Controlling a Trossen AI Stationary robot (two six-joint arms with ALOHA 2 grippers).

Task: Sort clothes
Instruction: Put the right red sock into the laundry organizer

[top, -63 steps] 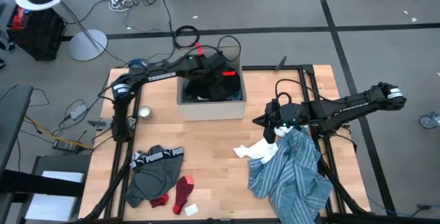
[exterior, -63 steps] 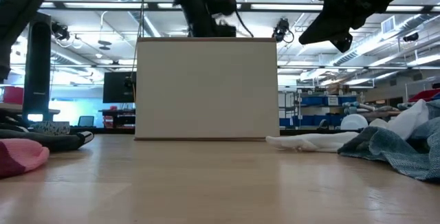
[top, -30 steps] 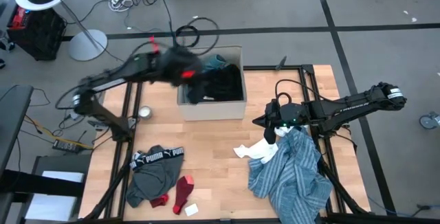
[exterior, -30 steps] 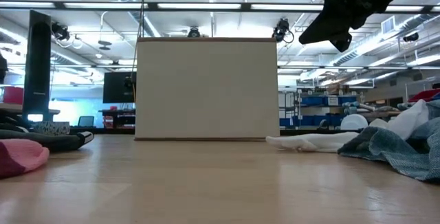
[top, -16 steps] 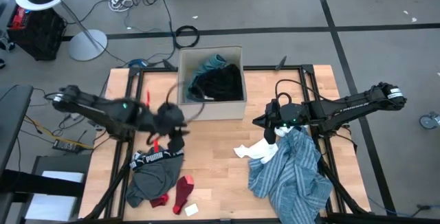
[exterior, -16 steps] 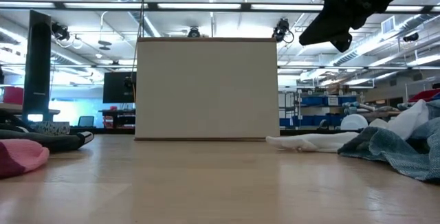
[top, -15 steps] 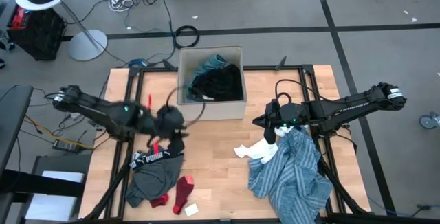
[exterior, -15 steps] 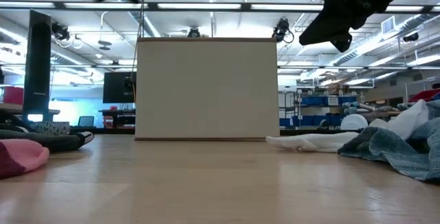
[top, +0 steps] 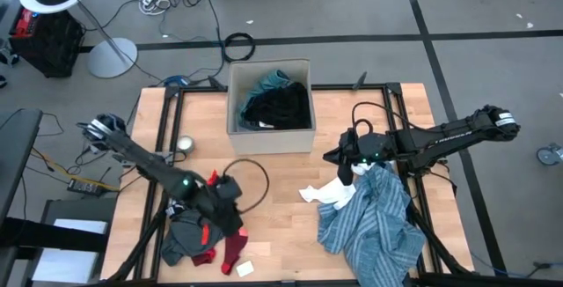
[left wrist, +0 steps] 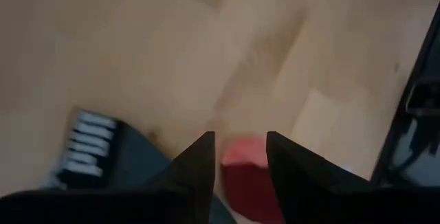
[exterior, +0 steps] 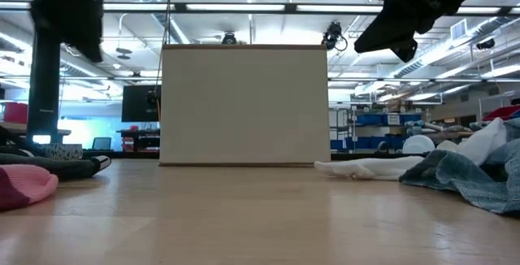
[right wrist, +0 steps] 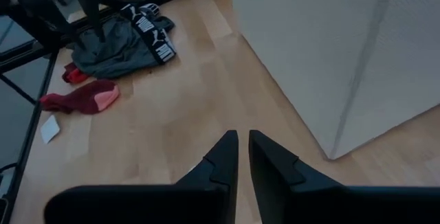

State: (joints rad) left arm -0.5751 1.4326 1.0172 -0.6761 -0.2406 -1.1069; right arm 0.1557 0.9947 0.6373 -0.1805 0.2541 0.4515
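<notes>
The red sock needs to be sorted into the box [top: 270, 137]. My left gripper should grab the red sock near its pink toe [top: 239, 234] next.
Grey shorts [top: 186, 232] with a black printed waistband [left wrist: 86, 152] lie near the table's front left, with red socks [top: 233, 247] beside them. My left gripper [top: 227, 217] hovers open above them; a red sock [left wrist: 244, 176] shows between its fingers, untouched. A blue-white striped shirt [top: 374, 221] and a white piece [top: 327, 195] lie at the right. My right gripper [top: 341, 158] hangs slightly open above them, holding nothing. Black and teal clothes [top: 274, 104] fill the cardboard box [top: 270, 137].
The box [exterior: 244, 106] stands at the table's far middle. A small silver roll [top: 185, 144] sits to its left and a white tag [top: 244, 269] lies by the front edge. Bare wood [top: 281, 199] stretches between the two heaps. Black frame rails [top: 164, 128] border the table.
My left gripper has swung from the box's left side toward the table's near edge and down, turning as it went, and now hangs over the grey shorts and red socks. The clothes on the table have stayed put.
</notes>
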